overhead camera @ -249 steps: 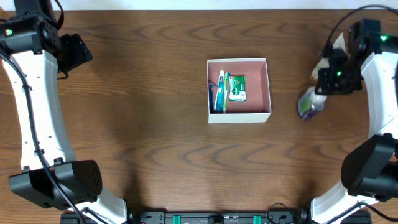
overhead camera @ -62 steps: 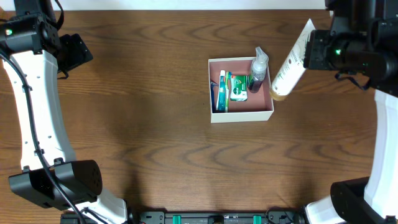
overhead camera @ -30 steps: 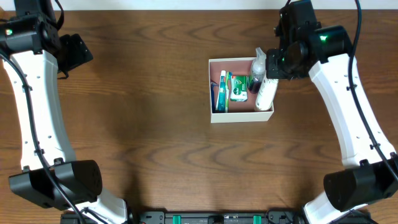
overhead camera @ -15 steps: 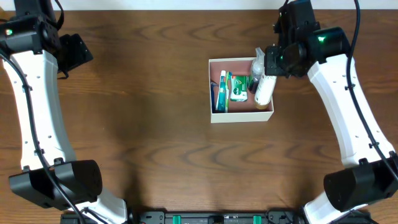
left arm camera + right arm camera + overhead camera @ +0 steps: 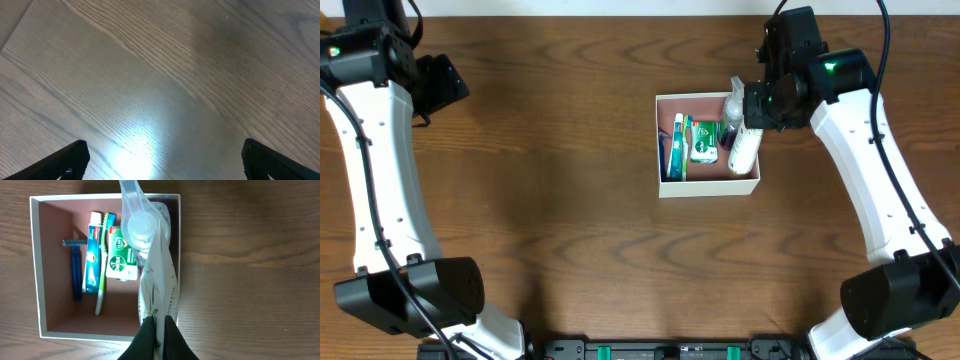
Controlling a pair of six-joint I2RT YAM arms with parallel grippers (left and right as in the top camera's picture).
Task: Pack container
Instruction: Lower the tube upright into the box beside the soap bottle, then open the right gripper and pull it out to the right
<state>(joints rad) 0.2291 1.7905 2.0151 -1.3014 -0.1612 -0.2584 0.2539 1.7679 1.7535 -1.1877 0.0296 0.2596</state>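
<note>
The white tube hangs into the box and would land with its body inside the box's side, so my right gripper is ready to release now.
The container is a square white-walled box with a pink-brown floor, seen at mid-table and again in the right wrist view. My right gripper is shut on the flat crimped end of a white tube. The tube hangs steeply into the box along its right wall, beside a clear spray bottle. My left gripper stands open over bare wood at the far left, holding nothing.
Inside the box lie a blue razor, a toothpaste tube, a green toothbrush and a small green carton. The brown wooden table surrounds the box on all sides.
The right arm has moved left to the box, and the tube's lower end is now in the box. The left arm has not moved.
</note>
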